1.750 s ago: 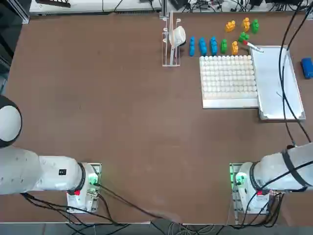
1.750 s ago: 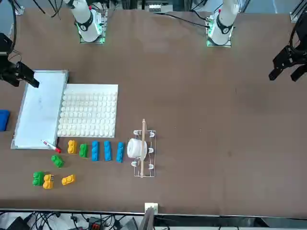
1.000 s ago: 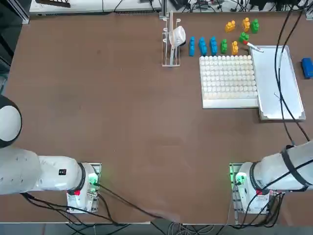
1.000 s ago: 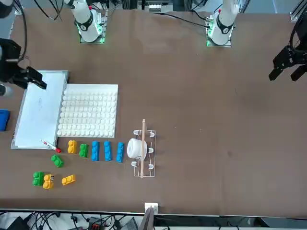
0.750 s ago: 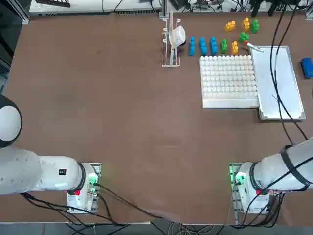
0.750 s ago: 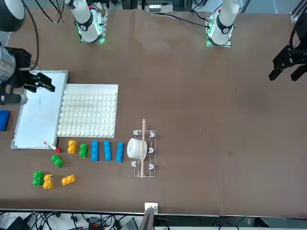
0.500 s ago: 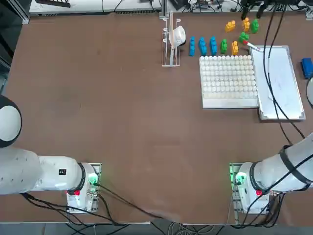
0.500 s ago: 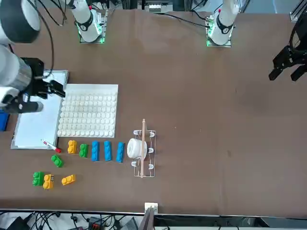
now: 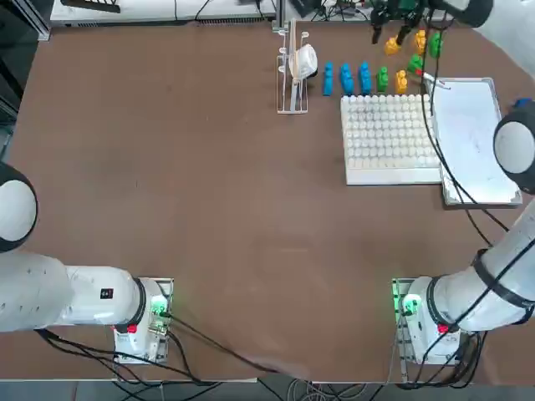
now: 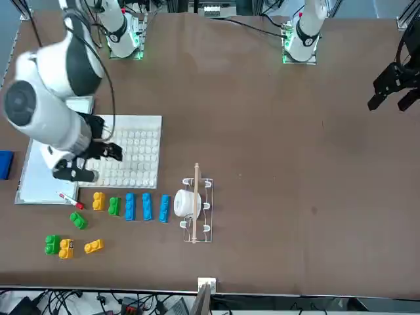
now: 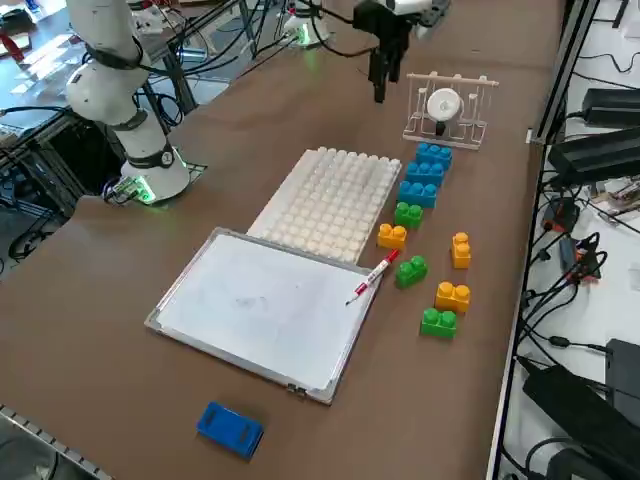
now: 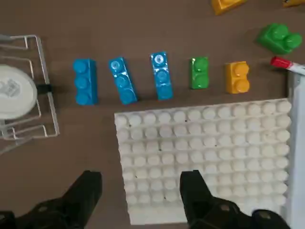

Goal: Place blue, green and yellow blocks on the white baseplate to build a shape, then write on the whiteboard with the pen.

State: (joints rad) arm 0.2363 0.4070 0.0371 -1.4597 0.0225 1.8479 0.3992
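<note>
Next, my right gripper takes hold of the blue block beside the rack by its flat long sides, while round studs cover the block's top.
My right gripper (image 12: pixel 140 191) is open and empty, hovering above the white baseplate (image 12: pixel 205 157) near its corner by the rack; it also shows in the front view as gripper (image 10: pixel 95 163). Past the plate's edge lies a row of three blue blocks (image 12: pixel 122 80), one green block (image 12: pixel 199 73) and one yellow block (image 12: pixel 237 77). Farther out lie more green blocks (image 9: pixel 415 63) and yellow blocks (image 10: pixel 94 246). The pen (image 11: pixel 372 277) lies with its red cap off the whiteboard's (image 11: pixel 260 310) corner.
A wire rack (image 10: pixel 195 203) holding a white cup stands beside the blue blocks. A blue pad (image 11: pixel 230 428) lies beyond the whiteboard's far side. The right arm's cable (image 9: pixel 435 125) hangs over the plate and board.
The right arm has swung from beside the whiteboard across it to above the baseplate, nearer the row of blocks. The gripper stayed open. Nothing on the table moved.
</note>
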